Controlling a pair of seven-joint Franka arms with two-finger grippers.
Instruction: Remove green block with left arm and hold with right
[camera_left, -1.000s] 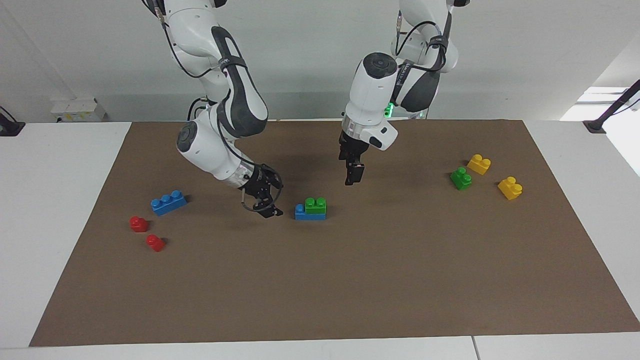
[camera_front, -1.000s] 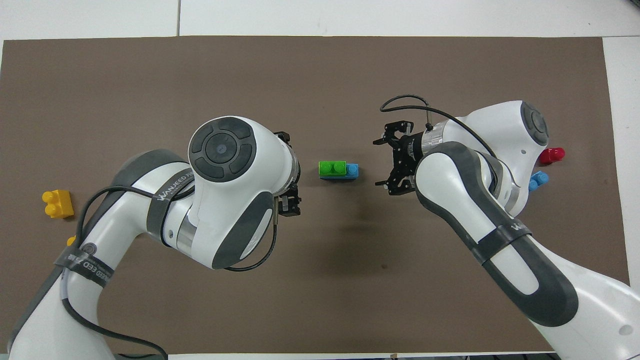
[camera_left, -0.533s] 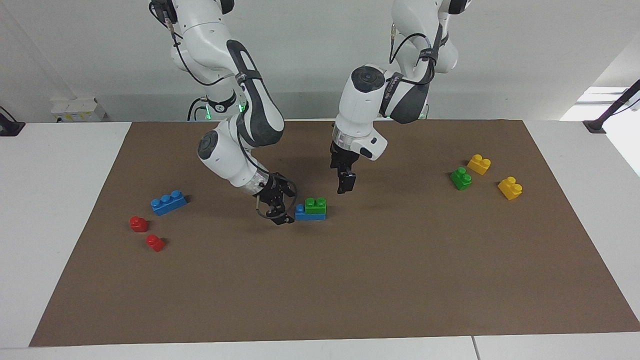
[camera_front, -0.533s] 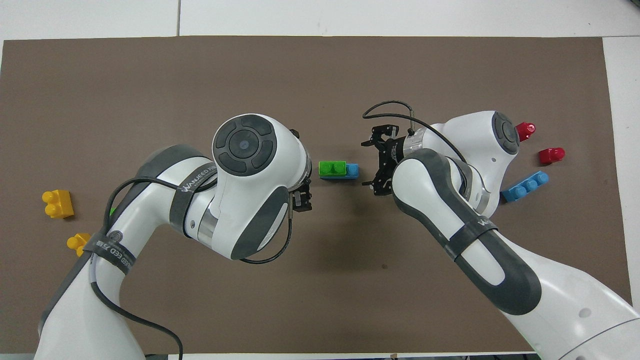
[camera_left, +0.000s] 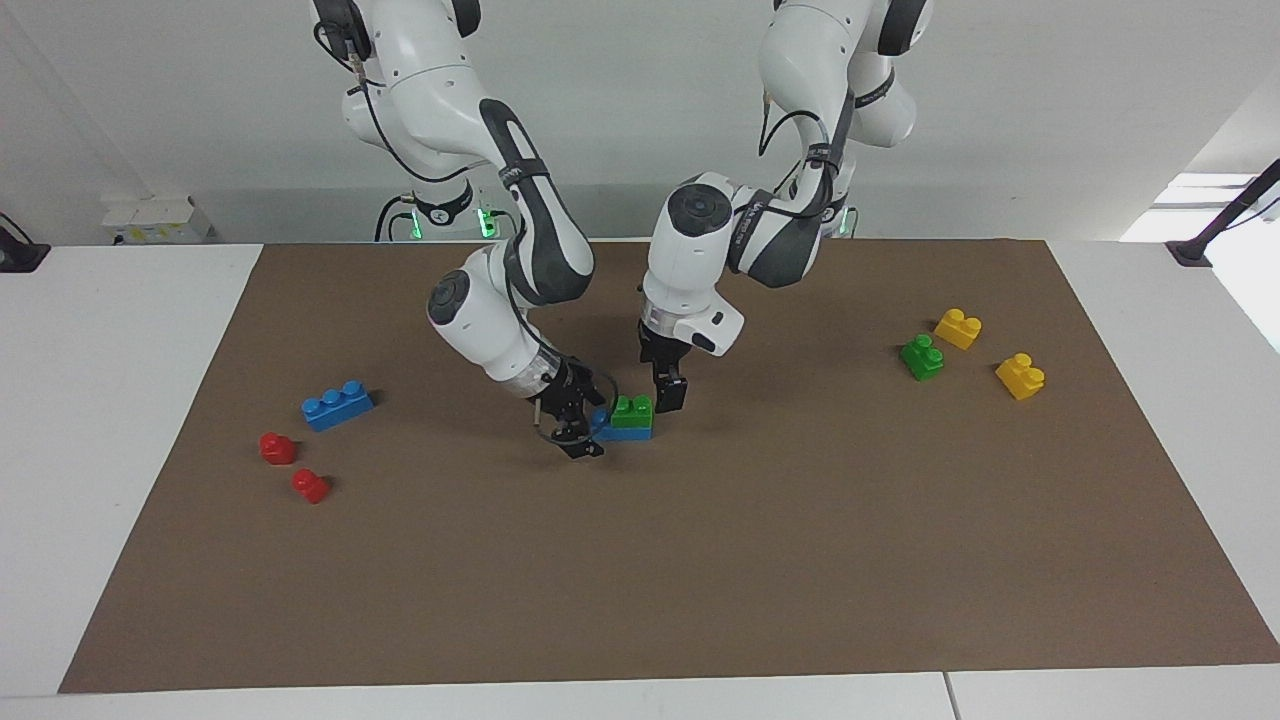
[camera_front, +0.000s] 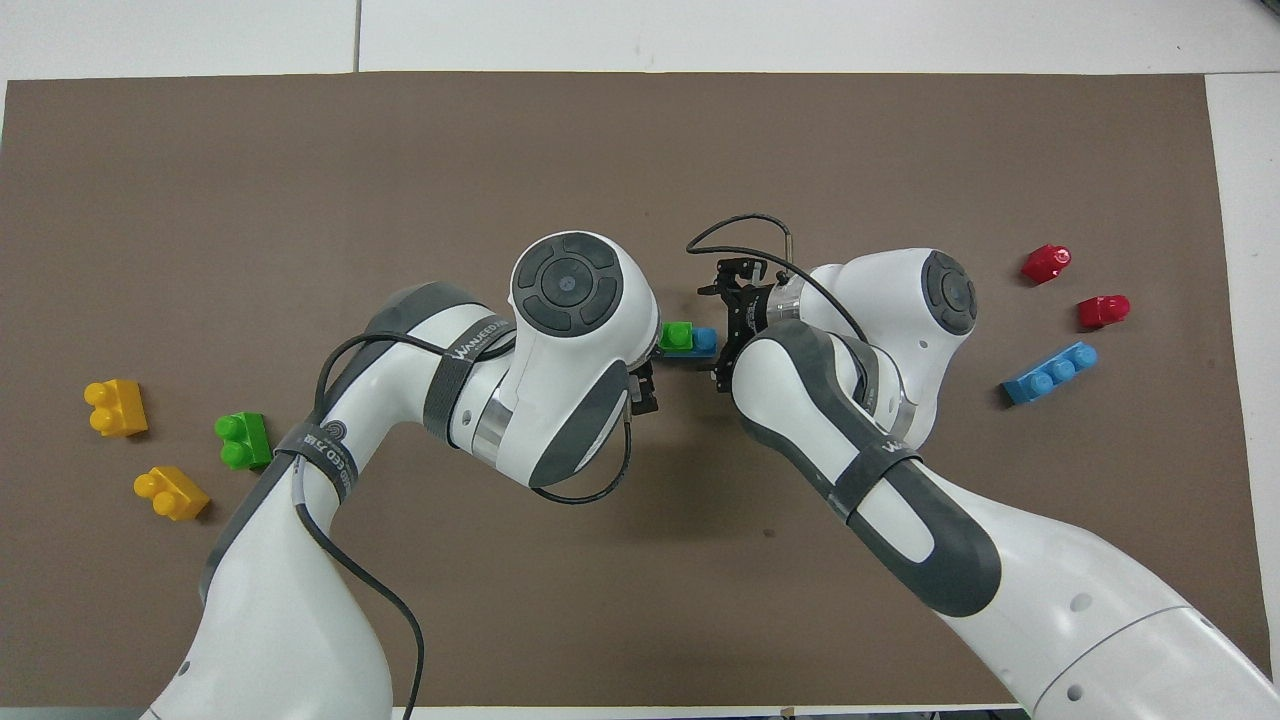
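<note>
The robot's right gripper will hold the blue three-stud brick by its bare end (camera_front: 705, 341), so that the green block (camera_front: 675, 336) stays free to pull off.
A green block (camera_left: 632, 410) with two studs sits on one end of a blue brick (camera_left: 607, 430) mid-mat; both show in the overhead view, green block (camera_front: 678, 335) on blue brick (camera_front: 705, 340). My right gripper (camera_left: 577, 427) is low at the blue brick's bare end, open, with a finger on either side of that end. My left gripper (camera_left: 668, 393) hangs close beside the green block, at the stack's end toward the left arm. In the overhead view the left wrist hides most of it. A second green block (camera_left: 922, 357) lies toward the left arm's end.
Two yellow bricks (camera_left: 958, 328) (camera_left: 1020, 376) lie beside the second green block. A loose blue three-stud brick (camera_left: 338, 404) and two red pieces (camera_left: 278, 447) (camera_left: 310, 486) lie toward the right arm's end. All rest on a brown mat (camera_left: 700, 560).
Both grippers have closed in on the stack and come lower. The right gripper has reached the blue brick's bare end, and the left gripper has come beside the green block. The bricks have not moved.
</note>
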